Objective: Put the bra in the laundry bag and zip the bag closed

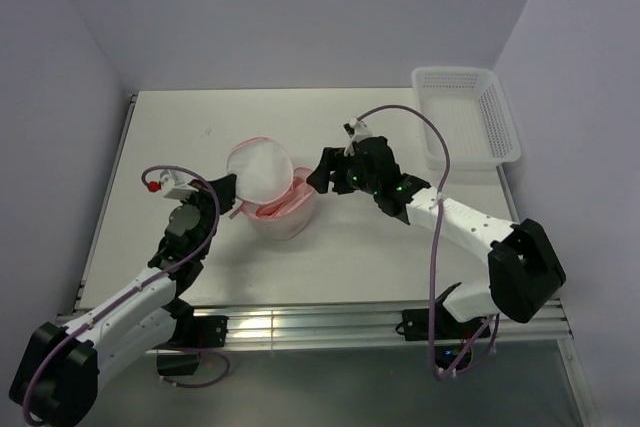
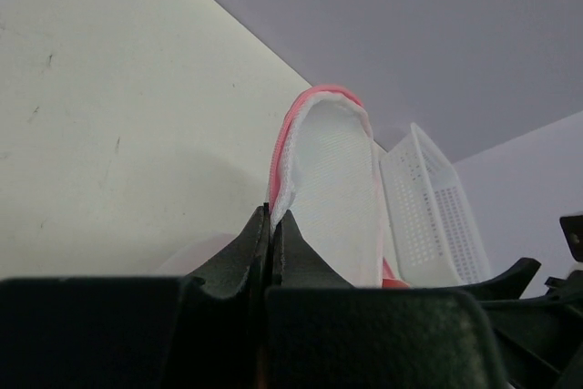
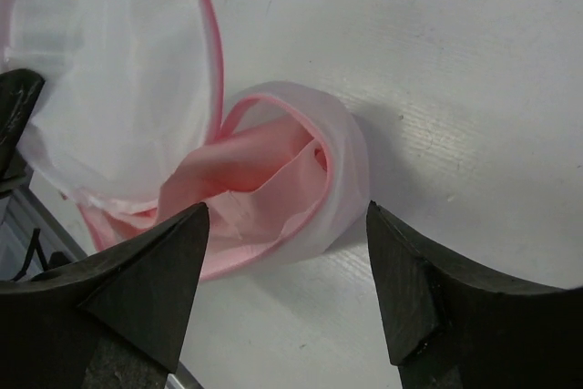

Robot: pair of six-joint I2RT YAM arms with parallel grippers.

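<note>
The left gripper needs to stay closed and should first lift the lid about 6 cm and move about 2 cm back toward its base, then let go. The bag's lid stands upright beside the bag's opening and the bra (image 1: 285,203) is uncovered, so the lid would come down short if the gripper opened now.
The laundry bag (image 1: 272,192) sits at the table's middle with its round mesh lid (image 1: 258,167) lifted upright. The light-pink bra (image 1: 285,203) lies folded inside the bag's open lower half; it also shows in the right wrist view (image 3: 250,175). My left gripper (image 1: 228,189) is shut on the edge of the lid (image 2: 328,179), holding it up; in its wrist view my left gripper (image 2: 271,216) pinches the white-pink rim. My right gripper (image 1: 322,175) is open and empty just right of the bag; in its wrist view my right gripper (image 3: 287,225) hovers over the bag's rim (image 3: 342,179).
A white plastic lattice basket (image 1: 465,117) stands at the table's back right, also seen in the left wrist view (image 2: 428,216). The table's metal front rail (image 1: 320,322) runs along the near edge.
</note>
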